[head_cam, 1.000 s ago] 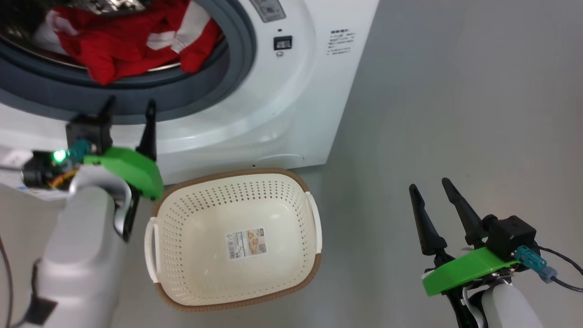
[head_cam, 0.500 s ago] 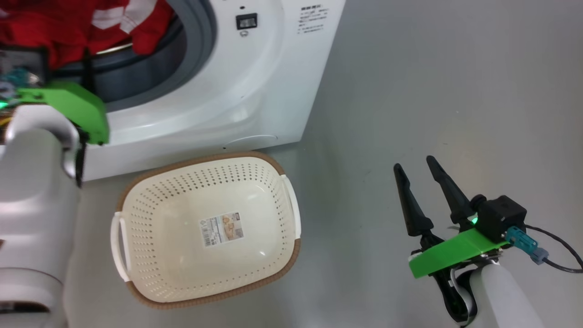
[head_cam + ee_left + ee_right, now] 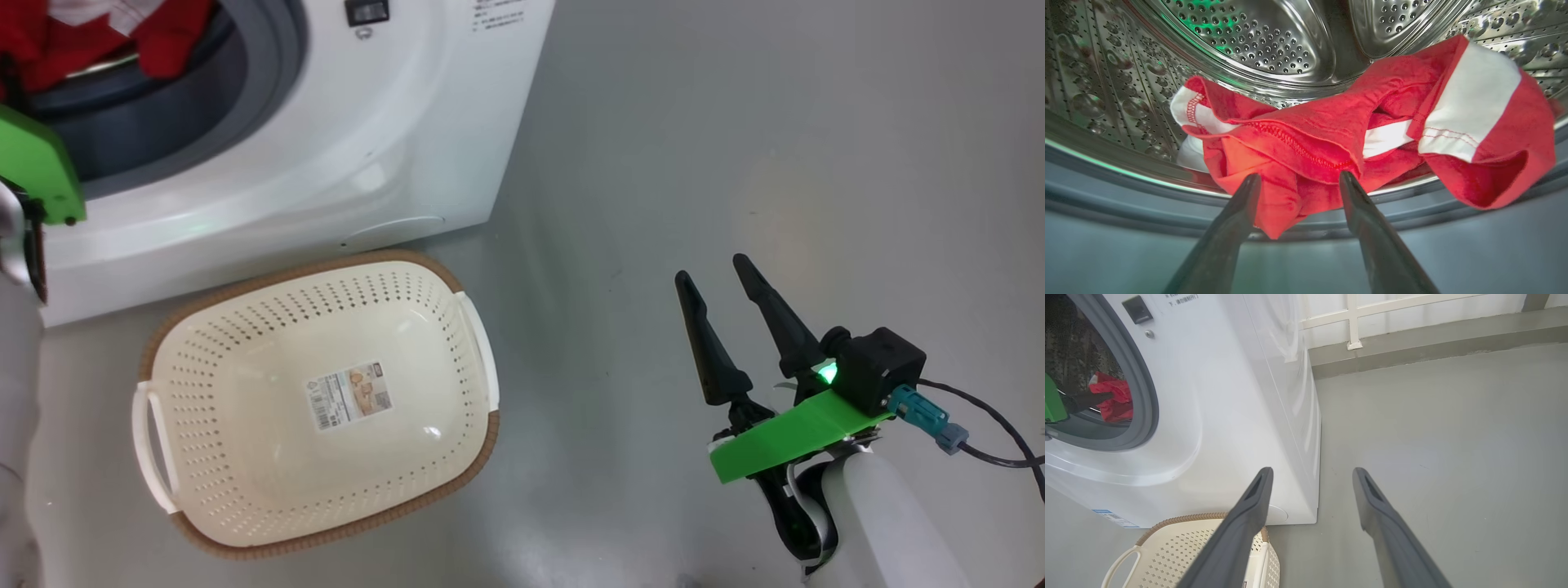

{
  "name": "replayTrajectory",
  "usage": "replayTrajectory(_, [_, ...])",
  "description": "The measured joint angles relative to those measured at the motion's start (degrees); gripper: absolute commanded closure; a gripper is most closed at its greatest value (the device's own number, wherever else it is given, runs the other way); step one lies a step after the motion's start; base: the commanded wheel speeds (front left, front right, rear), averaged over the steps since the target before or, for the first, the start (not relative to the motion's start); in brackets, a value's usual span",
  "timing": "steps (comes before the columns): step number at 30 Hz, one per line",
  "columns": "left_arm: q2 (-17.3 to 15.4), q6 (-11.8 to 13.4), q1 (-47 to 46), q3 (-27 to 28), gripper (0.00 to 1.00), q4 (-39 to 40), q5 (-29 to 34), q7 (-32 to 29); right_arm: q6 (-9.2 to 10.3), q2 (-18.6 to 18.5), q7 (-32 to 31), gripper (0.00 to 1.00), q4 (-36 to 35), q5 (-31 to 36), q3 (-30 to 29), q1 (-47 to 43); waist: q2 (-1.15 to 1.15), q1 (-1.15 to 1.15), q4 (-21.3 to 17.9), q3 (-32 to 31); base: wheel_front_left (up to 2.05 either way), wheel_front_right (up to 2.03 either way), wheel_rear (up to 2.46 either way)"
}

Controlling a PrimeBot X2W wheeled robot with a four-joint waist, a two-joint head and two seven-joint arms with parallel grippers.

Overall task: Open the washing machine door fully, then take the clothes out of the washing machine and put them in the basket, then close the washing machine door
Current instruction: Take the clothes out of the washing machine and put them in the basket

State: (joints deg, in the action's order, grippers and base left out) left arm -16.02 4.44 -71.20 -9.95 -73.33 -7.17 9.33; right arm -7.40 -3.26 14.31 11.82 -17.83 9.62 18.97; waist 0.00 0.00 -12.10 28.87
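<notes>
The red clothes (image 3: 1331, 139) lie slack in the drum (image 3: 1257, 45), so my left gripper should next grab the fold hanging over the grey gasket to take the clothes out.
The white washing machine (image 3: 343, 139) has its opening uncovered; the washing machine door is out of view. Red clothes (image 3: 1331, 139) with white panels lie at the front of the steel drum (image 3: 1257, 45), one fold hanging over the grey gasket (image 3: 1126, 204). My left gripper (image 3: 1299, 175) is open inside the opening, its fingertips on either side of that hanging fold. The cream basket (image 3: 482, 441) stands empty on the floor in front of the machine. To its right, above the floor, my right gripper (image 3: 709, 269) is open and holds nothing.
Grey floor (image 3: 775, 122) stretches to the right of the machine. In the right wrist view a white railing (image 3: 1351, 318) runs along the wall behind. A dark cable (image 3: 980, 441) trails from my right wrist.
The head camera has swung right, sliding machine and basket leftward in view. My left gripper has reached forward into the machine's opening, up to the clothes. The right gripper stays open.
</notes>
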Motion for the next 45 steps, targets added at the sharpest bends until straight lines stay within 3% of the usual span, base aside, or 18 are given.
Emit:
replayTrajectory(17, [-3.2,3.7,-2.5,-1.1,0.00,-1.3,-0.5,-3.6,0.00,0.0,0.0,0.00,-0.6,-0.6,1.4,1.0,0.00,0.00,-2.1,2.8,0.00,0.00,0.00])
replayTrajectory(18, [-3.2,3.7,-2.5,-1.2,0.24,-1.3,-0.5,-3.7,0.00,0.0,0.0,0.00,-0.6,-0.6,1.4,1.0,0.00,0.00,-2.1,2.8,0.00,0.00,0.00])
replayTrajectory(19, [-3.2,3.7,-2.5,-1.2,0.55,-1.3,-0.5,-3.7,0.00,0.0,0.0,0.00,-0.6,-0.6,1.4,1.0,0.00,0.00,-2.1,2.8,0.00,0.00,0.00])
replayTrajectory(21, [-3.2,3.7,-2.5,-1.3,0.96,-1.4,-0.6,-3.7,0.00,0.0,0.0,0.00,-0.6,-0.7,1.4,1.0,0.00,0.00,-2.1,2.6,0.00,0.00,0.00])
replayTrajectory(22, [-3.2,3.7,-2.5,-1.4,1.00,-1.4,-0.6,-3.7,0.00,0.0,0.0,0.00,-0.6,-0.8,1.4,1.0,0.00,0.00,-2.0,2.5,0.00,0.00,0.00])
replayTrajectory(28, [-2.6,3.7,-2.5,-1.6,1.00,-1.5,-1.7,-3.2,0.00,0.0,0.0,0.00,-0.5,-0.8,1.2,1.0,0.00,0.00,-1.5,1.8,0.00,0.00,0.00])
replayTrajectory(36, [2.2,3.3,-0.3,-1.4,1.00,-1.5,-3.7,1.7,0.00,0.0,0.0,0.00,0.2,-0.4,0.4,0.8,0.00,0.00,0.1,-0.5,0.00,0.00,0.00])
replayTrajectory(45, [5.0,-1.7,7.0,1.5,1.00,5.2,-8.4,4.9,0.00,0.0,0.0,0.00,1.1,0.7,-0.9,-1.3,0.00,0.00,2.5,-4.6,0.00,0.00,0.00])
